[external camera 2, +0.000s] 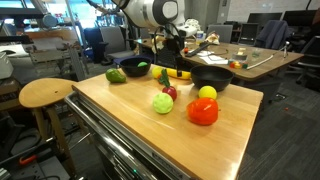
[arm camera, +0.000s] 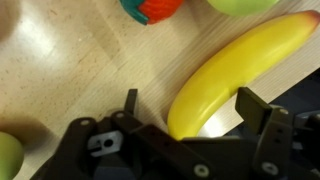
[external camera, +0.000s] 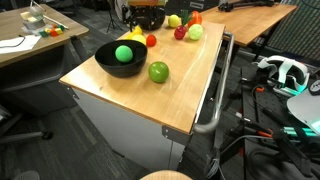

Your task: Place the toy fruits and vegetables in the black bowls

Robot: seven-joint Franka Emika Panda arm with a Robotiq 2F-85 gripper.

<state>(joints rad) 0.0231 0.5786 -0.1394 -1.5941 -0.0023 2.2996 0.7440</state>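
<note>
My gripper closes next, since the banana's lower end (external camera: 138,29) (arm camera: 194,107) reaches back past the ends of my fingers in their gap. Closing now would catch the banana.
In the wrist view a curved yellow banana (arm camera: 235,65) lies on the wooden table, its lower end between the fingers of my gripper (arm camera: 190,108). The jaws stand open on either side of it, with space between the fingers and the banana. In both exterior views the gripper (external camera 2: 165,60) is low over the banana (external camera 2: 181,73) at one end of the table. A wide black bowl (external camera: 108,62) holds a green ball (external camera: 123,53); a smaller black bowl (external camera 2: 212,76) sits by the banana. A green apple (external camera: 158,71), a red ball (external camera: 151,41), a yellow-green ball (external camera 2: 163,103), a yellow ball (external camera 2: 207,93) and a red-orange piece (external camera 2: 202,112) lie loose.
The wooden table (external camera: 185,95) sits on a metal cart with a side handle (external camera: 215,100). A round wooden stool (external camera 2: 45,93) stands beside it. Desks and lab clutter (external camera 2: 255,55) surround the table.
</note>
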